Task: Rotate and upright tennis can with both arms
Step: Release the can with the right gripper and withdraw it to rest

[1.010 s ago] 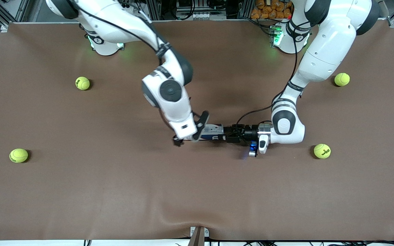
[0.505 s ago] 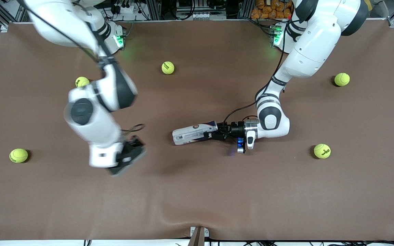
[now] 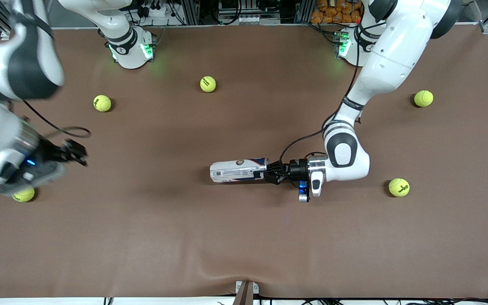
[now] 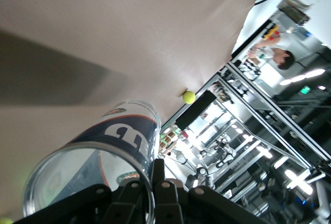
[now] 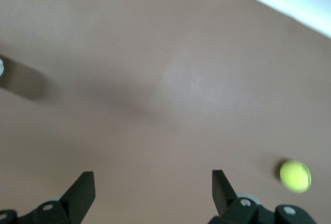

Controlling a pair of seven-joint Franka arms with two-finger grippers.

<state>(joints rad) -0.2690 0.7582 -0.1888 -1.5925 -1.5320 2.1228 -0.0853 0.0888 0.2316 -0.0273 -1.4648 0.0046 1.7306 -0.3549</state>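
I should keep holding the tennis can with my left gripper and raise the gripper about 6 cm, turning the can until it is upright, before I let go, because the tennis can's base faces sideways over the brown table.
The tennis can is held level in the air above the table's middle, with its white, dark-blue and red label showing. My left gripper is shut on the silvery rim at the can's open end, one finger inside and one outside. The left wrist view shows the can from its open end, with the gripper pinching the rim. My right gripper is open and empty over the right arm's end of the table, well away from the can. The right wrist view shows the gripper spread wide over bare table.
Tennis balls lie scattered on the brown table: two near the robots' bases, two at the left arm's end, one partly under my right hand. The left wrist view shows two balls, the right wrist view one.
My right gripper let go of the can and swung away to the right arm's end of the table. The can, still held by my left gripper, shifted slightly that way.
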